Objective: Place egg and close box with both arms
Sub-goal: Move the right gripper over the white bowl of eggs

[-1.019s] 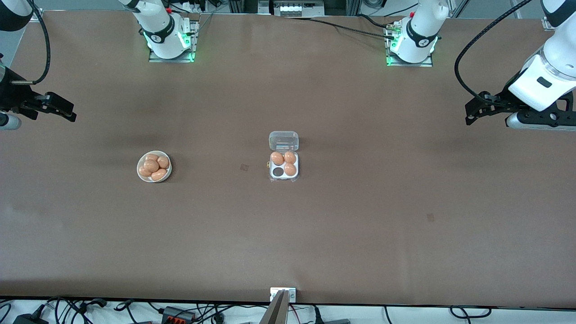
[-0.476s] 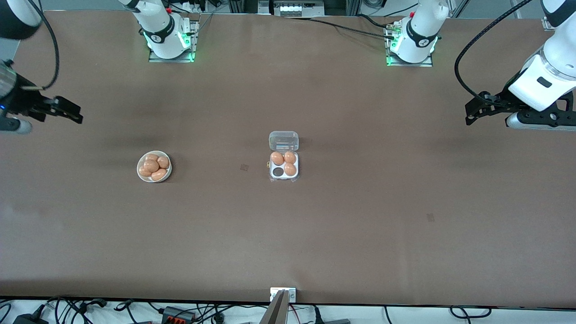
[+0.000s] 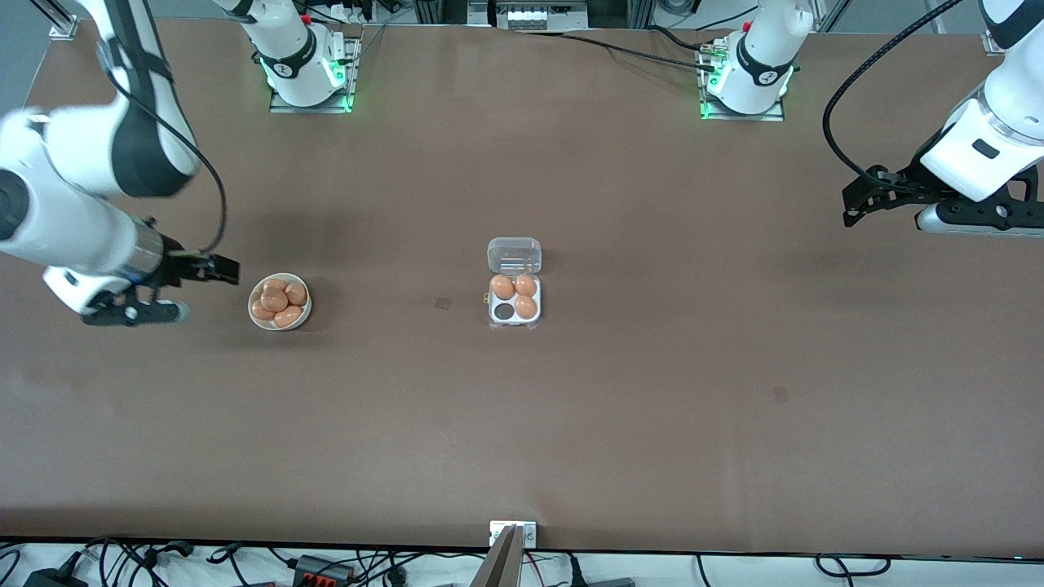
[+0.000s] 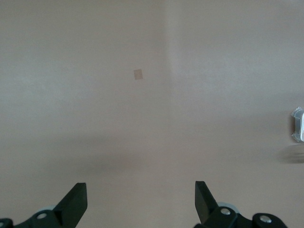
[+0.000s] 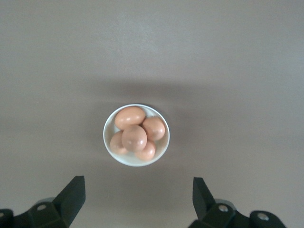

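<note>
Next, my right gripper grabs the bowl's middle egg by its rounded sides. That egg then fills the empty dark cell of the box.
Several orange-tan eggs (image 3: pixel 277 300) lie in a round white bowl (image 3: pixel 252 309) toward the right arm's end of the table. The box (image 3: pixel 515 323) sits mid-table, its clear lid (image 3: pixel 515 254) hinged open and lying flat. It holds three eggs (image 3: pixel 502 287) and one empty dark cell (image 3: pixel 505 311). My right gripper (image 3: pixel 229 271) is open and empty, hovering low just beside the bowl. In the right wrist view the eggs (image 5: pixel 134 137) and bowl (image 5: pixel 105 136) lie ahead of the open gripper (image 5: pixel 137 195). My left gripper (image 3: pixel 849 209) waits open and empty (image 4: pixel 141 197) over the left arm's end.
Two small tape patches mark the brown table: one (image 3: pixel 443 303) beside the box, another (image 3: pixel 780 394) nearer the front camera; the latter shows in the left wrist view (image 4: pixel 138 74). The box's edge (image 4: pixel 298 124) shows there too. Arm bases stand along the table's edge farthest from the camera.
My right arm has swung in from the table's end and down toward the bowl; its gripper now sits right beside it. The left arm, bowl and box have not moved.
</note>
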You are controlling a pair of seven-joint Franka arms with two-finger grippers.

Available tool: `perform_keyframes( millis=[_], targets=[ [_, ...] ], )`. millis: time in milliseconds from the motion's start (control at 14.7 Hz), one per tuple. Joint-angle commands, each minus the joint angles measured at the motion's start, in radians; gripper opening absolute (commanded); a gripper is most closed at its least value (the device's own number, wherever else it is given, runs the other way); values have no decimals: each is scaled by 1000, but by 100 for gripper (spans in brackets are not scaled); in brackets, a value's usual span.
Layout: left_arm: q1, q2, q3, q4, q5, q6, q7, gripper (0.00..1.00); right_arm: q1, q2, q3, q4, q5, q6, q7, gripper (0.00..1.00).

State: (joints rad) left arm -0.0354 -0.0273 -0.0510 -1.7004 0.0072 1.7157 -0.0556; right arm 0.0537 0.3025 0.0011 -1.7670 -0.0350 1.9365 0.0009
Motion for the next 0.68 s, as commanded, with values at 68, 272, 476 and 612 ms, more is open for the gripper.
perform_keyframes(
  millis=[68, 272, 476, 612],
  targets=[
    [3, -20, -6, -18, 25, 7, 13, 100, -3, 87, -3, 12, 18, 54, 2, 100],
    [2, -19, -6, -16, 25, 5, 13, 100, -3, 139, -3, 8, 58, 62, 1, 100],
    [2, -19, -6, -16, 25, 4, 13, 100, -6, 181, -3, 7, 61, 74, 2, 100],
    [2, -19, -6, -16, 25, 4, 13, 100, -6, 202, -3, 1, 85, 82, 1, 100]
  ],
)
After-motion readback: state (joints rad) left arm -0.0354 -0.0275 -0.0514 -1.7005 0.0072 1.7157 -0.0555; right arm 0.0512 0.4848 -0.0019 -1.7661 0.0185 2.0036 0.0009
